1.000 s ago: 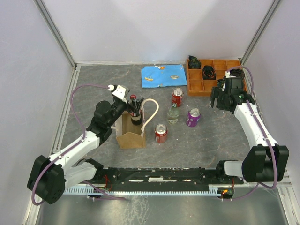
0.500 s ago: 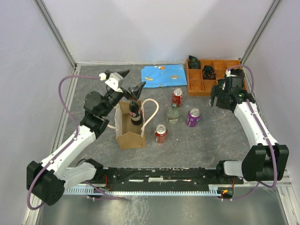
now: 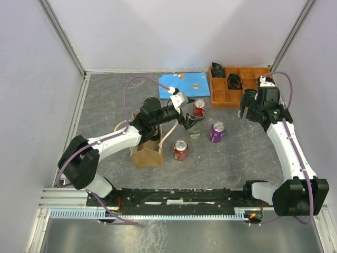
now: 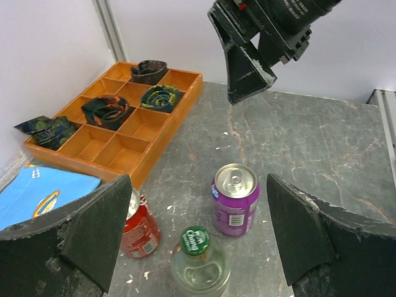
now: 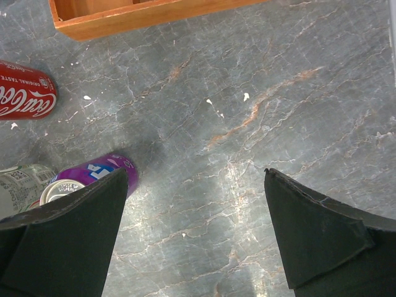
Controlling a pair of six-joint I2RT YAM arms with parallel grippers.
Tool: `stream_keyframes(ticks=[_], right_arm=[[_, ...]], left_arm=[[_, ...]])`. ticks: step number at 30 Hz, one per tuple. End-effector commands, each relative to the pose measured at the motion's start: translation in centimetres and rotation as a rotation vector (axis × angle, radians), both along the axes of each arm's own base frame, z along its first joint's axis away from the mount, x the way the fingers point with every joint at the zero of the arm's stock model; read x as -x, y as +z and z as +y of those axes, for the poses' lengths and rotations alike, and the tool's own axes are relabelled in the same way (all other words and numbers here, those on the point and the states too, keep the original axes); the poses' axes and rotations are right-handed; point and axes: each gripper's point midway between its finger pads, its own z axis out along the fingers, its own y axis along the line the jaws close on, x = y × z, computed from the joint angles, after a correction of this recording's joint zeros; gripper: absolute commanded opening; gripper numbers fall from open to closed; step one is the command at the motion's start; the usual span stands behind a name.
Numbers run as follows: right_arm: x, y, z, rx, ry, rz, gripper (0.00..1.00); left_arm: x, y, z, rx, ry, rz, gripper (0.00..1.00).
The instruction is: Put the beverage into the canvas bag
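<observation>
The clear bottle needs to stand inside the bag. The robot's left gripper will next pick the bottle up by its neck [image 4: 197, 256], so the bottle's base and body stay free.
The tan canvas bag [image 3: 147, 156] stands upright left of centre, and my left arm crosses over its mouth and hides the inside. Its cream handle [image 3: 171, 128] loops out to the right. My left gripper [image 3: 190, 114] is open and empty, hovering over a clear bottle with a green cap [image 3: 194, 128]; in the left wrist view the bottle [image 4: 199, 244] sits between the fingers, below the gripper [image 4: 198, 180]. A purple can [image 3: 217, 132] and two red cans [image 3: 199, 108] [image 3: 180, 149] stand around it. My right gripper [image 3: 246, 109] is open and empty above bare table [image 5: 195, 247].
An orange divided tray [image 3: 221, 96] with dark rolled items stands at the back right. A blue cloth [image 3: 181, 85] lies at the back centre. The purple can [image 5: 93, 172] shows by the right gripper's left finger. Walls close in the table on three sides.
My left gripper let go of the dark bottle in the bag, opened, rose, and swung right to hover over the clear bottle. The right arm shifted slightly.
</observation>
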Motion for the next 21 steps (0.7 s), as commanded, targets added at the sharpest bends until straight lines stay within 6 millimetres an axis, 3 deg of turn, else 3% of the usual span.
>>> stream_keyframes(ticks=[1,6,14,21], right_arm=[[0.9,0.4,-0.5,0.035,-0.009,-0.012,0.99],[1.0,0.3,-0.5,0.035,-0.002,-0.006,0.99],[1.2,0.1,-0.4,0.029,0.001,-0.003,0.99],[1.3,0.2,-0.5,0.032,-0.006,-0.008,0.99]], left_arm=[[1.5,1.3,-0.9,0.064,-0.041,-0.062,0.95],[1.6,-1.3,-1.1,0.048,-0.003,-0.034,0.95],[-0.8,-4.4,-1.0,0.045,0.117,-0.025,0.95],[-1.6,-6.7,-1.1,0.038,0.154,0.022,0.94]])
